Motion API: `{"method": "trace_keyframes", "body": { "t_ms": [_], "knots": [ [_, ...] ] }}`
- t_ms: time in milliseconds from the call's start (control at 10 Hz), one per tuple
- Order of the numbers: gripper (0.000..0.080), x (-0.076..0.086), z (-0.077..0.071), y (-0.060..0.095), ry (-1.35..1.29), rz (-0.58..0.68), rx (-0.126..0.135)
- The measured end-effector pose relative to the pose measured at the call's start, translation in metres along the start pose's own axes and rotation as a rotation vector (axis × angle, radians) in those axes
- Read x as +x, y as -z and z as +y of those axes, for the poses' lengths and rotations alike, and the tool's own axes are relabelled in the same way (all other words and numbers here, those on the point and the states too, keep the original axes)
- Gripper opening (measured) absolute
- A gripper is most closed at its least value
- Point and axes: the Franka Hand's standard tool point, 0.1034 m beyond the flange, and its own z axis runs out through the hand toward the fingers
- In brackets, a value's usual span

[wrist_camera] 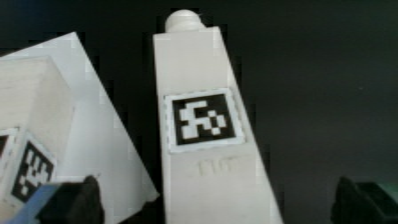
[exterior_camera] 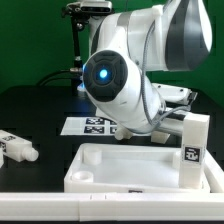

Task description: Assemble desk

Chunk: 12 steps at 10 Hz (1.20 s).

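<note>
The gripper should close on the tagged leg, because the gripper's fingers are beside both sides of that leg.
The desk panel, white and rimmed, lies flat at the front. One white post leg with a tag stands upright in the corner at the exterior view's right. Another leg lies loose on the black table at the exterior view's left. In the wrist view a white tagged leg lies lengthwise between my gripper's two dark fingertips, which stand wide apart and do not touch it. The gripper is open. A second white tagged piece lies slanted beside that leg. In the exterior view the arm hides the gripper.
The marker board lies flat behind the panel. The arm's large white body with its blue light fills the middle of the exterior view. A black stand rises at the back.
</note>
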Motion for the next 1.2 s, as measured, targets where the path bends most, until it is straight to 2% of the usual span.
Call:
{"method": "trace_keyframes", "body": {
  "t_ms": [300,400,500,700,800,900,1000,1100,1200],
  "knots": [
    [0.0649,0.002,0.003,-0.001,-0.006,-0.004,0.002],
    [0.0530,0.002,0.003,-0.001,-0.007,-0.004,0.002],
    [0.0530,0.003,0.004,-0.001,-0.007,-0.004,0.003],
    [0.0284,0.003,0.004,0.000,-0.008,-0.004,0.004],
    [0.0284,0.000,0.003,0.005,-0.003,-0.002,0.008],
    [0.0284,-0.006,0.002,0.026,0.007,0.016,0.025],
    [0.0284,-0.016,0.000,0.056,0.027,0.075,0.042],
    [0.0284,-0.030,-0.005,0.087,0.052,0.172,0.080],
    [0.0284,-0.042,-0.002,0.116,0.075,0.245,0.086]
  ]
}}
